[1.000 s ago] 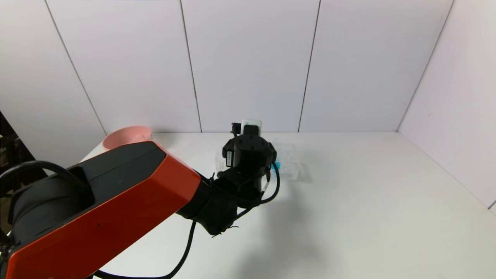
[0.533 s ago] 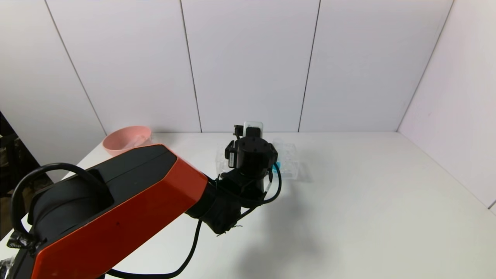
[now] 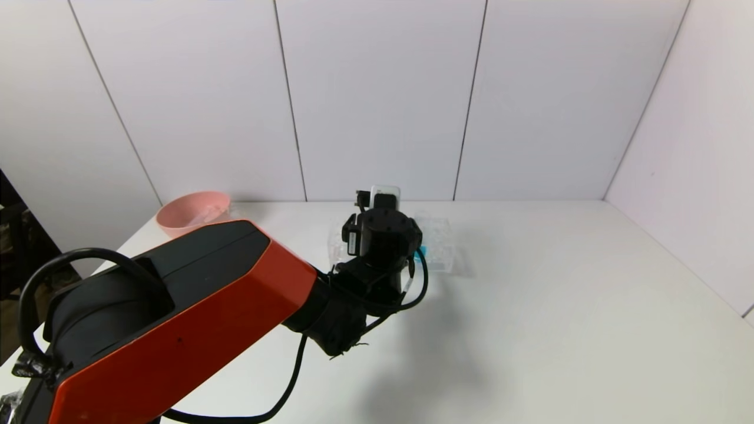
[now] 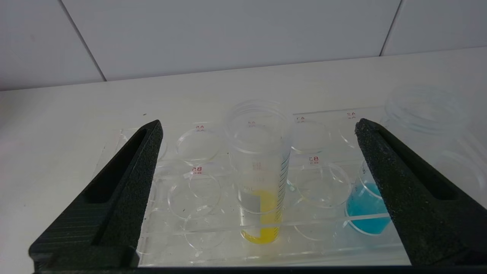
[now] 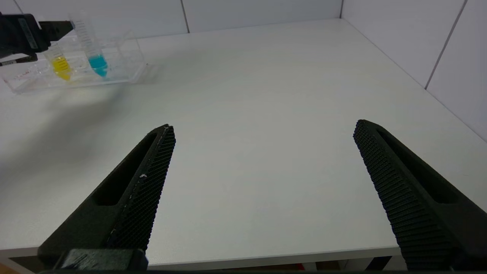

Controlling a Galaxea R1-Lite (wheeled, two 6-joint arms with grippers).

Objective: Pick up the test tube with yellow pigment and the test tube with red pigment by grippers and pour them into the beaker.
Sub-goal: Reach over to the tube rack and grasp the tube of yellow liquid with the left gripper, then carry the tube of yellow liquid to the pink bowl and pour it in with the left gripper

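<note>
I should grab the yellow test tube just below its opening with my left gripper next. That part of the tube stands above the rack's holes.
The test tube with yellow pigment stands upright in a clear rack, its open mouth level with my fingertips. My left gripper is open, one finger on each side of this tube and well apart from it. In the head view the left arm's wrist hides the tube and covers part of the rack. My right gripper is open and empty, well above the table's near edge. The test tube with red pigment and the beaker are out of view.
A tube of blue liquid stands in the same rack, close to one left finger. From the right wrist view the yellow tube and the blue tube show far off. A pink bowl sits at the table's far left corner.
The left arm moved a little farther toward the rack during the first half second, then held still. Its jaws stayed wide.
</note>
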